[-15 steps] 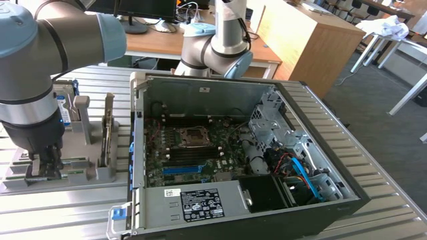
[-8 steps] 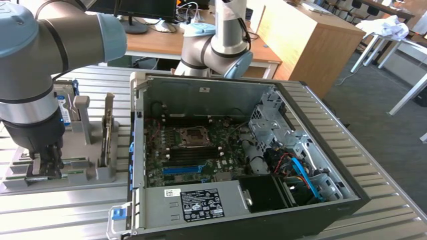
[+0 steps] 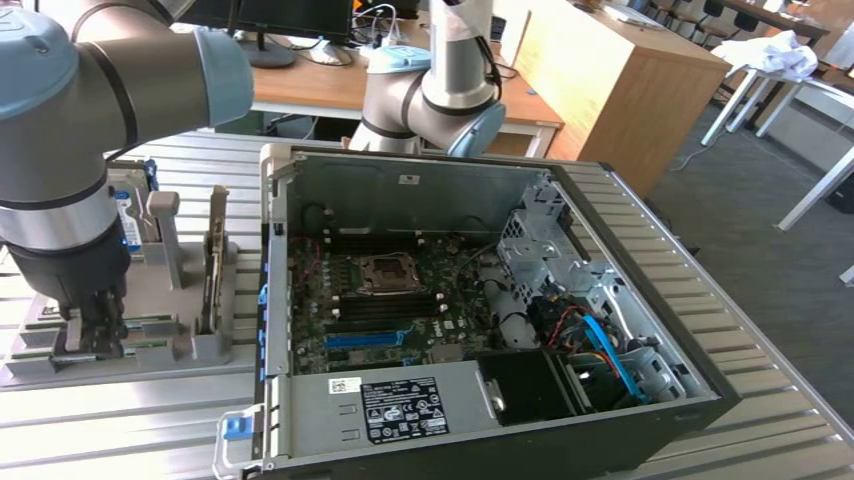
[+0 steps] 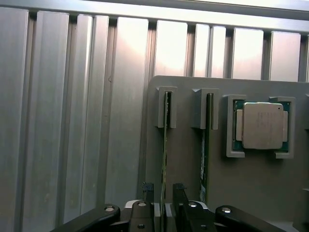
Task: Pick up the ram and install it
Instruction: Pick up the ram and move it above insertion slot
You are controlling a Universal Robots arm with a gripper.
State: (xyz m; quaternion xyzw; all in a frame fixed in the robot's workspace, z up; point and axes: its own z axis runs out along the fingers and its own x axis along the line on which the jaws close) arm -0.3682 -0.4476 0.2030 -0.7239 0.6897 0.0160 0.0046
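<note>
The gripper picks up the ram by its bare middle part (image 4: 163, 193) next, since the holder's posts hold the ram at its ends.
In the wrist view, a ram (image 4: 164, 145) stands on edge in a slot of the grey holder (image 4: 183, 159), a thin green stick seen from above. My gripper (image 4: 163, 191) is open, one dark finger on each side of this stick with a small gap to it. A second ram stick (image 4: 203, 145) stands in the neighbouring slot. In the exterior view my gripper (image 3: 91, 335) is low over the grey holder (image 3: 200, 345) at that view's left, beside the open computer case (image 3: 467, 310). Dark ram slots (image 3: 387, 305) lie on the motherboard below the processor socket (image 3: 387, 270).
A square silvery processor chip (image 4: 262, 124) sits in a pocket of the holder. A blue slot strip (image 3: 363, 338) lies on the motherboard. A second robot arm (image 3: 434, 95) stands behind the case. The holder and case rest on a ribbed metal table (image 3: 134, 420).
</note>
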